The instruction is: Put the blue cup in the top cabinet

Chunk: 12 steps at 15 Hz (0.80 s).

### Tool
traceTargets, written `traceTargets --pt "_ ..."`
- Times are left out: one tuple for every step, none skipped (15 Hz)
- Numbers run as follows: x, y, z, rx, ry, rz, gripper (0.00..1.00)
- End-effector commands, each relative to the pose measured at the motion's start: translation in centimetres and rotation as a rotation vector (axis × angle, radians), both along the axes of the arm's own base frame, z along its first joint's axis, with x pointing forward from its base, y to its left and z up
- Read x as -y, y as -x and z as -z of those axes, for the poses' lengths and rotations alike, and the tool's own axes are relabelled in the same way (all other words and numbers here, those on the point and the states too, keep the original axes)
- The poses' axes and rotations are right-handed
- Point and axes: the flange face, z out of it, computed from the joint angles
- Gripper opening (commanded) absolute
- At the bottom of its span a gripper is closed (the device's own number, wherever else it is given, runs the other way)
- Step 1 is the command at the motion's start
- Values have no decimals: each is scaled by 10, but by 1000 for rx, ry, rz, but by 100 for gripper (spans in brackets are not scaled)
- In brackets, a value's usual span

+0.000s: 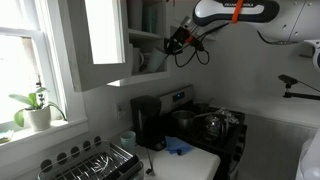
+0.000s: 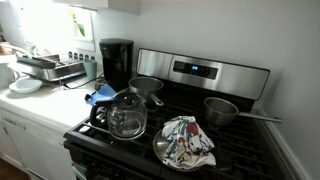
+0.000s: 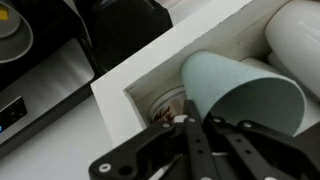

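Note:
The light-blue cup would end up in the cabinet (image 3: 130,85), tilted between the cabinet's edge and white mugs. My gripper should open now.
In the wrist view the light-blue cup (image 3: 240,90) lies tilted against my gripper (image 3: 195,130), inside the open top cabinet (image 3: 130,85). The fingers are close together on the cup's wall, so the gripper is shut on it. In an exterior view my arm reaches to the cabinet's shelf and the gripper (image 1: 172,42) is at the shelf opening, beside the swung-out white door (image 1: 100,40). The cup can be seen there too, tilted at the gripper's fingers. The arm does not show in the exterior view of the stove.
White mugs (image 3: 295,35) and a printed mug (image 3: 165,103) stand in the cabinet near the cup. Below are a black coffee maker (image 1: 148,122), a paler cup (image 1: 127,140), a blue cloth (image 1: 178,148), a dish rack (image 1: 90,163) and the stove with a glass kettle (image 2: 128,115) and pots.

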Motion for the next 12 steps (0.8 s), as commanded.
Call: traceTargets --pt "-3 -5 -7 -18 -48 8 3" --pt "-4 -5 -7 -18 -49 11 4" --pt "-4 -6 -7 -19 -48 14 29" --pt "-4 -6 -6 -23 -48 15 30" --pt "-5 -7 -4 -31 -49 11 36" --pt "-6 -8 -1 -39 -51 6 43" --pt "-6 -10 1 -50 -57 3 49" --pt "-6 -12 4 -59 -63 3 32" --pt "-6 -14 6 -67 -67 3 14" --pt "-5 -16 9 -75 -70 9 10" --pt "-4 -18 11 -83 -70 17 5" --pt "-4 -20 12 -93 -76 27 2"
